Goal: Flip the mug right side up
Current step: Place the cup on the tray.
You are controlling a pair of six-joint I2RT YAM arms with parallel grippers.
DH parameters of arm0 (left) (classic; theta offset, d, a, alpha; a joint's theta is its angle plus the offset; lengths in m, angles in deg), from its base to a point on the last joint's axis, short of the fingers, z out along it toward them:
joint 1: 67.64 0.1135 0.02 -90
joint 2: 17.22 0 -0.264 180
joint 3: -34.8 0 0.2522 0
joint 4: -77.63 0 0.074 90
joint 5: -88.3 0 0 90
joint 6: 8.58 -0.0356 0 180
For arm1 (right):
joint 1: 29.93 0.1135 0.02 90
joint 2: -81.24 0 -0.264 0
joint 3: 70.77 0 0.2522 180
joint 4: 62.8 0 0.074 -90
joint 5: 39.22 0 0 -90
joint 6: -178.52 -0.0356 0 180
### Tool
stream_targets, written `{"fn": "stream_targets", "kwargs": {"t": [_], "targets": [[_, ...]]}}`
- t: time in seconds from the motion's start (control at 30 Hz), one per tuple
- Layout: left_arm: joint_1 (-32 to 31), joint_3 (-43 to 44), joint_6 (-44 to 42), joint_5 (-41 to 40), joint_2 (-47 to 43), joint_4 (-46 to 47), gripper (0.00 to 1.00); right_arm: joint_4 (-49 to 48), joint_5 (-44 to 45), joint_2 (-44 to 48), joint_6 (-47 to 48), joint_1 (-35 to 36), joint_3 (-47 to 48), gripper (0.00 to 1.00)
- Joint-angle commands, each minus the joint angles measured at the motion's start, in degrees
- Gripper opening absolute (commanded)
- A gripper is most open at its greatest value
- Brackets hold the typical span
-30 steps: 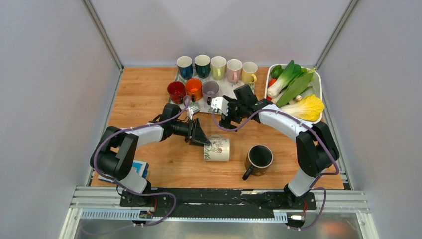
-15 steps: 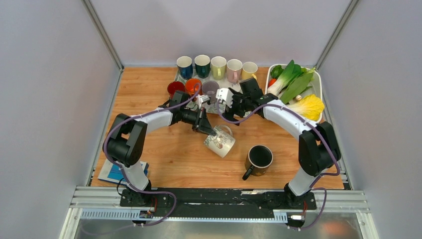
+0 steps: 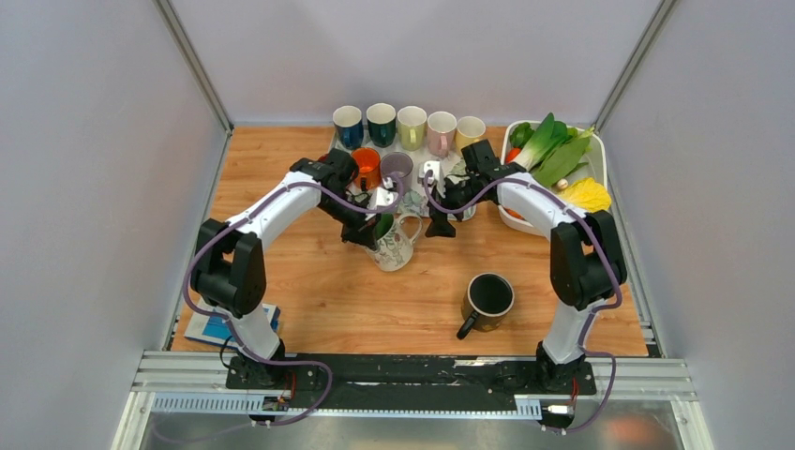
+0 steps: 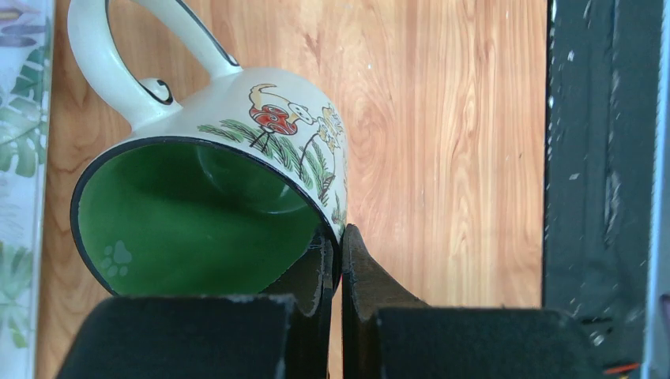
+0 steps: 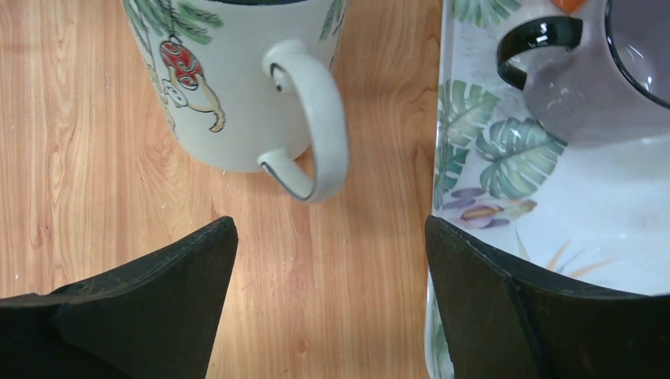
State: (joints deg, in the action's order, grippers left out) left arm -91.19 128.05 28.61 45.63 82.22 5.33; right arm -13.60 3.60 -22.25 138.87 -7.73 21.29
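I need to set the mug upright, so next my right gripper should grab it by its handle, and my left gripper can then free the mug's rim.
The mug is white with painted figures and a green inside. It is held tilted over the wood just in front of the tray, mouth up, handle pointing right. My left gripper is shut on its rim: in the left wrist view one finger is inside the green bowl and the other outside the mug, the left gripper pinching the wall. My right gripper hangs open just right of the mug. In the right wrist view the mug and its handle lie beyond the open right gripper, untouched.
A leaf-patterned tray behind the mug carries several coloured mugs; its edge and a grey mug sit by my right finger. A black mug stands at the front right. A white bin of vegetables is at the back right.
My left gripper closed on the rim of the mug lying on its side, then swung it back towards the tray and tipped it up. The right gripper stayed about where it was, still open.
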Motion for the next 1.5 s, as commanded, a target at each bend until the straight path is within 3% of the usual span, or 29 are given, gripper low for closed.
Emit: {"fn": "stream_targets", "kwargs": {"t": [0.0, 0.57, 0.73, 0.97, 1.1, 1.17, 1.23, 1.47], "targets": [[-0.9, 1.5, -19.0, -6.8, -3.9, -7.0, 0.0, 2.2, -5.0, -2.1, 5.5, 1.5, 4.4, 0.9], [-5.0, -9.4, -22.0, -16.7, -14.6, 9.8, 0.0, 1.2, -2.0, -6.9, 3.9, 9.9, 3.7, 0.67], [-5.3, -11.2, -23.0, -18.4, -16.5, 12.5, 0.0, -2.1, 1.1, -8.4, 2.9, 12.9, 3.4, 0.66], [-6.0, -14.4, -22.4, -19.3, -18.9, 17.3, 0.08, -5.7, 3.0, -10.9, -1.1, 13.9, 6.2, 0.58], [-6.0, -16.0, -21.4, -19.6, -20.0, 20.0, 0.1, -9.4, 6.2, -11.4, -3.6, 14.2, 5.3, 0.39], [-6.0, -16.3, -20.8, -19.8, -20.3, 20.8, 0.13, -10.8, 6.8, -11.3, -4.5, 14.6, 4.8, 0.36], [-6.0, -16.9, -20.3, -20.1, -20.6, 21.9, 0.18, -11.3, 7.5, -11.1, -4.5, 15.1, 4.4, 0.31], [-6.1, -20.5, -17.8, -23.2, -24.7, 28.3, 0.4, -12.3, 8.9, -9.3, -4.6, 15.1, 2.1, 0.0]]}}
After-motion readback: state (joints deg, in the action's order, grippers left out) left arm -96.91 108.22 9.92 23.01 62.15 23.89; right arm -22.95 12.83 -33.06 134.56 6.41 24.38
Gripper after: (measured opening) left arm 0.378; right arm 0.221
